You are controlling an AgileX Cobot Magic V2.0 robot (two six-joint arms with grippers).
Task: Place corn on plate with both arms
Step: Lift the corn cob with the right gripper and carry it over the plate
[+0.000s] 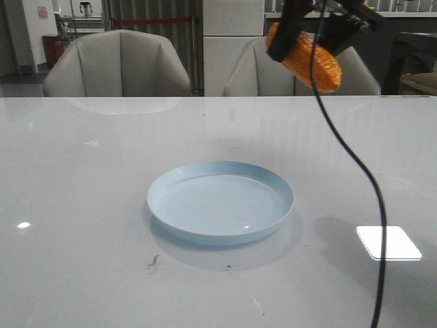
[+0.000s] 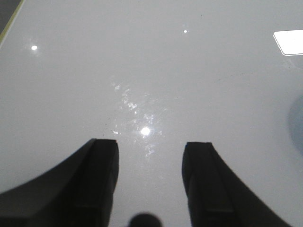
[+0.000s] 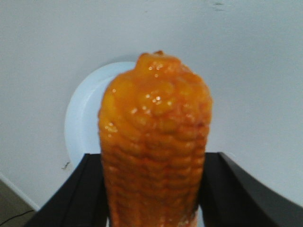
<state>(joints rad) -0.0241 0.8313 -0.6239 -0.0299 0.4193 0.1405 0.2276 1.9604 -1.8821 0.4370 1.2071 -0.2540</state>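
Observation:
I need to keep holding the orange corn (image 1: 313, 61) with my right gripper, and should lower it about 13 cm and move it about 6 cm across, over the pale blue plate (image 1: 220, 201), before I let go. The corn is still high above the plate in the front view.
The pale blue plate (image 1: 220, 201) sits empty in the middle of the white table. My right gripper (image 1: 300, 41) is high above the table at the upper right of the front view, shut on the orange corn (image 1: 313, 61). In the right wrist view the corn (image 3: 154, 156) stands between the two black fingers (image 3: 90, 189), and the plate (image 3: 83, 118) shows below, behind it. My left gripper (image 2: 150, 151) is open and empty over bare table; it is out of the front view. A sliver of the plate's rim (image 2: 296, 118) shows at the edge of the left wrist view.
A black cable (image 1: 362, 171) hangs down from the right arm across the right side of the front view. Two grey chairs (image 1: 117, 65) stand behind the table's far edge. A bright light patch (image 1: 388, 242) lies on the table right of the plate.

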